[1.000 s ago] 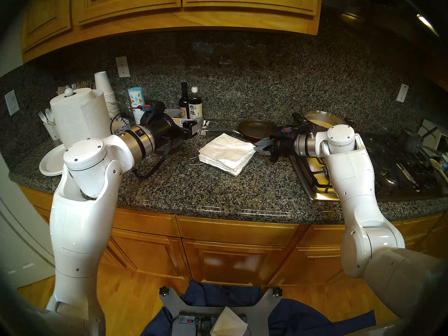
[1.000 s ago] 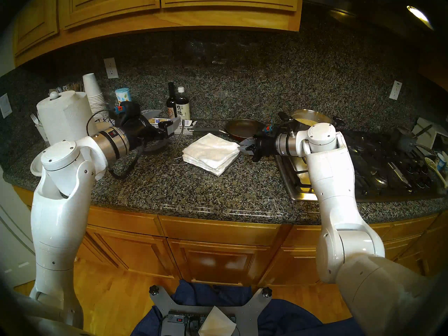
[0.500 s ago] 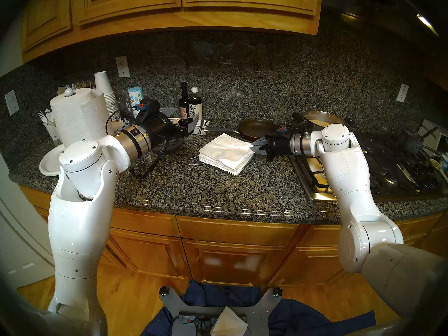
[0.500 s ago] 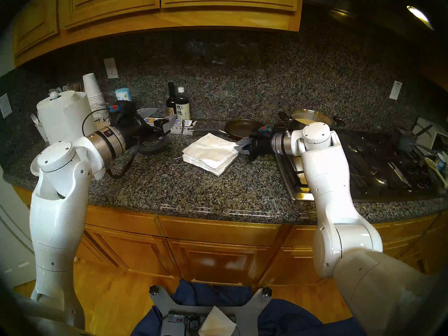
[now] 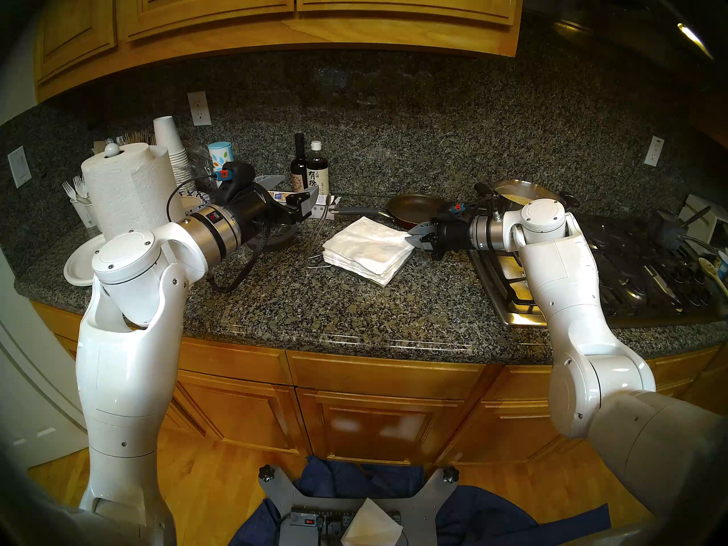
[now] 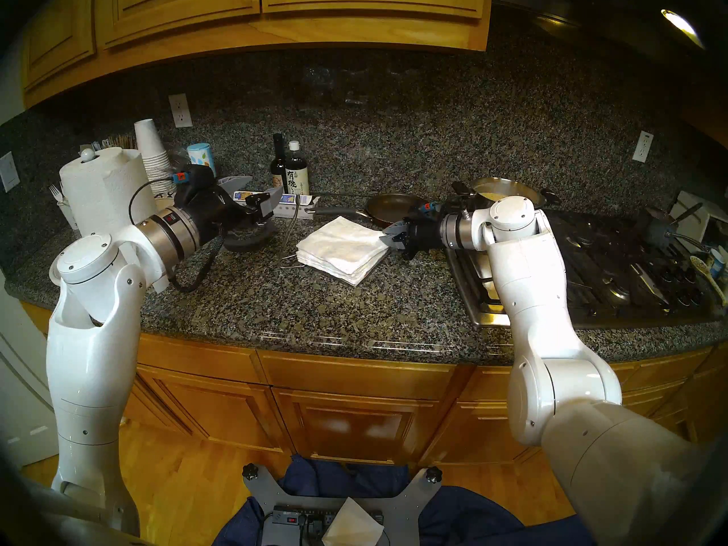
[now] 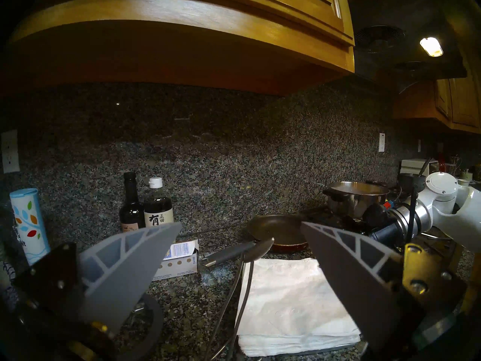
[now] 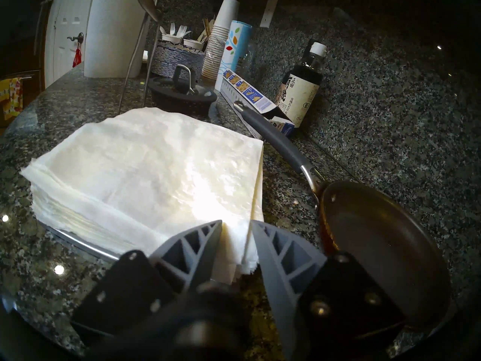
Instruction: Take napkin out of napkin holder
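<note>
The robot's right gripper should next take out the top napkin, and it should pinch that napkin by its overhanging corner (image 5: 410, 240), because the rest of the cloth (image 5: 364, 240) lies flat on the pile.
A thick pile of white napkins (image 5: 372, 267) lies in the silver wire napkin holder (image 5: 315, 263). The holder's hinged arm (image 5: 321, 226) stands raised at the pile's left, clear of the napkins. The top napkin (image 5: 366, 240) lies flat on the pile. My right gripper (image 5: 409, 236) is at the pile's right corner. In the right wrist view (image 8: 237, 223) its jaws are slightly apart, with the top napkins' corner (image 8: 242, 248) between them. My left gripper (image 5: 301, 184) is open and empty, left of the raised arm, which shows in its wrist view (image 7: 242, 287).
A frying pan (image 5: 417, 208) sits just behind the pile, its handle pointing left. A steel pot (image 5: 520, 192) is on the stove (image 5: 630, 281) at right. Two dark bottles (image 5: 311, 171), a long box (image 8: 244, 89), a black round lid (image 8: 182, 92), a paper towel roll (image 5: 130, 190) and stacked cups (image 5: 173, 151) crowd the back left.
My left gripper has moved only slightly to the left, away from the holder's raised arm. My right gripper has moved left until its jaws straddle the pile's right corner.
</note>
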